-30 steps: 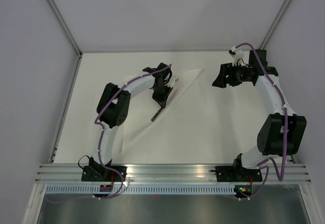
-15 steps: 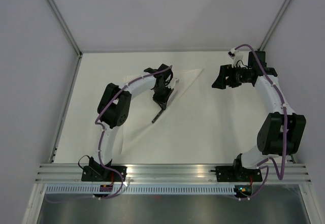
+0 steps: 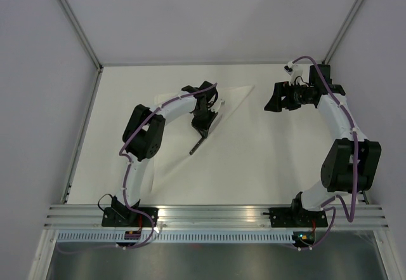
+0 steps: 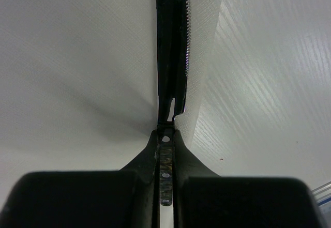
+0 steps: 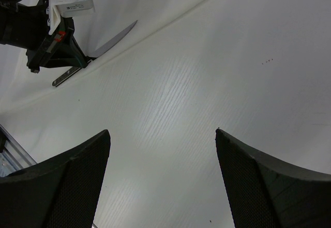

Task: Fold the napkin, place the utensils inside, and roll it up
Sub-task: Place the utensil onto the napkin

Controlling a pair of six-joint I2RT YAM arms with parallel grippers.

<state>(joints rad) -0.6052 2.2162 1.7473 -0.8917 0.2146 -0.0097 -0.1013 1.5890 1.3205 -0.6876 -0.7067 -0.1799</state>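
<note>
I should open my left gripper now. The knife (image 3: 195, 145) is low over the flat napkin along its diagonal edge, so the knife would end up lying there.
The white napkin (image 3: 177, 137) lies folded into a triangle on the table's left half. My left gripper (image 3: 203, 127) is shut on a knife (image 3: 195, 145), held low along the napkin's diagonal edge. In the left wrist view the knife's handle sits between the fingers (image 4: 150, 155) and the serrated blade (image 4: 170, 57) points away over the napkin (image 4: 77, 57). My right gripper (image 3: 273, 97) is open and empty, above bare table to the right of the napkin's far corner. The right wrist view shows the open gripper (image 5: 163, 150), the knife blade (image 5: 116, 36) and the napkin (image 5: 155, 5). No other utensil shows.
The cream table (image 3: 273, 159) is walled by grey panels on three sides, with a metal rail (image 3: 216, 213) along the near edge. The left arm's elbow (image 3: 143, 131) lies over the napkin's left part.
My left gripper has shifted slightly to the right with the knife in it. The right gripper has barely moved.
</note>
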